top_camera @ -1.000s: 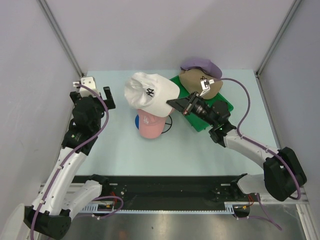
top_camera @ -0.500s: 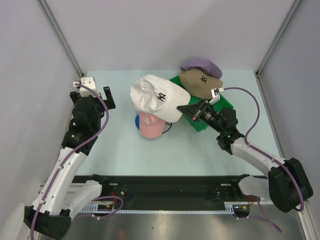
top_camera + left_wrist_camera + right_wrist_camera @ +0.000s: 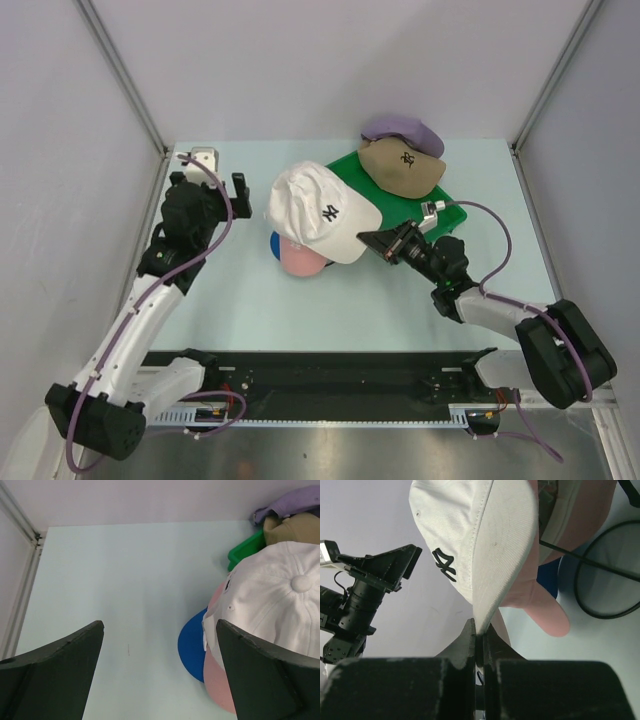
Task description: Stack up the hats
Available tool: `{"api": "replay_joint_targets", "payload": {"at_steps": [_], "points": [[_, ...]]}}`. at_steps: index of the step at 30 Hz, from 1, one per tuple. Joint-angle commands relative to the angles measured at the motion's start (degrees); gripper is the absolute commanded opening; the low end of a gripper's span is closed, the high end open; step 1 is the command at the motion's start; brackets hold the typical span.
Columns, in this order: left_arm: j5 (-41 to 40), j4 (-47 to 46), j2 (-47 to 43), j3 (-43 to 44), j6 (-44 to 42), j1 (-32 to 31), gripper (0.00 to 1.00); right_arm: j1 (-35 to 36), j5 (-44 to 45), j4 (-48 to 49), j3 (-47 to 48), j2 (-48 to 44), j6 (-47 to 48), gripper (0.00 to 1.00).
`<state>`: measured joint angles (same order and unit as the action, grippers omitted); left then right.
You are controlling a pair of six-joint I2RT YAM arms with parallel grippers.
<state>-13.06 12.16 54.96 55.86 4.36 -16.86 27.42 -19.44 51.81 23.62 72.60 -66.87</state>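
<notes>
The white cap hangs tilted above the pink cap now, so it's too early to let go of it. I should first lower my right gripper about 6 cm and move it about 5 cm to the left, so that the white cap rests on the pink cap, and only then open it.
My right gripper [image 3: 372, 239] is shut on the brim of the white cap [image 3: 320, 210], holding it over the pink cap [image 3: 297, 260] and blue cap [image 3: 274, 244]. In the right wrist view the white brim [image 3: 495, 555] is pinched between my fingers, with the pink cap [image 3: 545, 605] below. The tan cap [image 3: 402, 166] and lavender cap [image 3: 402, 128] lie at the back on the green tray [image 3: 420, 210]. My left gripper [image 3: 212, 185] is open and empty, left of the stack. The left wrist view shows the white cap [image 3: 280, 600], pink cap [image 3: 217, 675] and blue brim [image 3: 192, 645].
A black wire-frame stand [image 3: 605, 580] sits under the stacked caps. Grey enclosure walls and metal posts [image 3: 125, 75] close the table on three sides. The arms' base rail [image 3: 330, 375] runs along the near edge.
My right gripper has drawn the white cap down and toward the near side, turning it over the pink and blue caps. My left arm has moved to the right, closer to the stack.
</notes>
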Motion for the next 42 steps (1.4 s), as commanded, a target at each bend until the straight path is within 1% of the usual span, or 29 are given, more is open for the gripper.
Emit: {"api": "replay_joint_targets", "payload": {"at_steps": [1, 4, 6, 8, 12, 15, 16, 19, 22, 24, 27, 30, 32, 36, 38, 42], "points": [[4.6, -0.2, 3.7, 6.3, 1.7, -1.2, 1.0, -0.7, 3.5, 5.6, -1.5, 2.2, -0.7, 0.0], [3.3, 1.0, 7.5, 9.8, 0.5, -3.9, 1.0, -2.1, 4.2, 7.6, -2.9, 3.9, -1.5, 0.0], [0.9, 1.6, 9.8, 13.1, -0.2, -6.7, 1.0, -2.7, 5.3, 7.9, -3.7, 5.4, -1.8, 0.0], [0.2, 2.2, 13.6, 15.6, -0.9, -8.2, 1.0, -3.0, 7.0, 10.1, -5.5, 6.9, -2.6, 0.0], [2.4, 3.2, 20.1, 22.9, -1.0, -9.9, 1.0, -3.3, 8.4, 16.7, -7.2, 12.6, -4.6, 0.0], [3.8, 4.2, 24.9, 26.2, -1.5, -11.1, 1.0, -3.2, 7.9, 22.6, -6.5, 19.3, -7.0, 0.0], [4.4, 3.4, 25.7, 26.4, -2.0, -11.3, 1.0, -2.9, 7.4, 27.5, -6.3, 23.7, -7.4, 0.0], [5.5, 2.9, 28.9, 26.8, -2.3, -12.0, 1.0, -2.2, 7.9, 32.9, -5.2, 30.1, -9.0, 0.0], [5.9, 4.2, 31.5, 27.5, -2.3, -12.2, 1.0, -0.3, 10.3, 34.1, -4.7, 32.3, -7.8, 0.0], [5.9, 4.5, 32.4, 27.3, -2.5, -12.4, 1.0, 1.3, 12.1, 33.1, -4.7, 31.6, -6.3, 0.0], [6.1, 4.4, 32.8, 26.4, -2.4, -12.6, 1.0, 2.6, 15.3, 28.2, -4.5, 29.4, -4.5, 0.0], [5.4, 4.6, 33.7, 26.2, -2.3, -12.8, 1.0, 3.4, 17.2, 20.4, -3.0, 28.3, -2.7, 0.0], [3.8, 4.9, 34.2, 26.4, -2.1, -12.8, 1.0, 4.2, 18.8, 18.9, -1.6, 28.6, -1.7, 0.0], [-0.3, 5.5, 34.8, 26.4, -1.7, -12.8, 1.0, 8.1, 23.8, 11.9, 1.3, 27.6, 2.0, 0.0], [-2.0, 5.1, 33.6, 25.3, -1.8, -12.8, 1.0, 9.8, 25.2, 11.4, 1.8, 27.2, 2.2, 0.0], [-1.6, 4.3, 32.6, 24.0, -2.5, -12.8, 1.0, 14.2, 28.7, 11.5, 2.8, 26.5, 2.8, 0.01]]}}
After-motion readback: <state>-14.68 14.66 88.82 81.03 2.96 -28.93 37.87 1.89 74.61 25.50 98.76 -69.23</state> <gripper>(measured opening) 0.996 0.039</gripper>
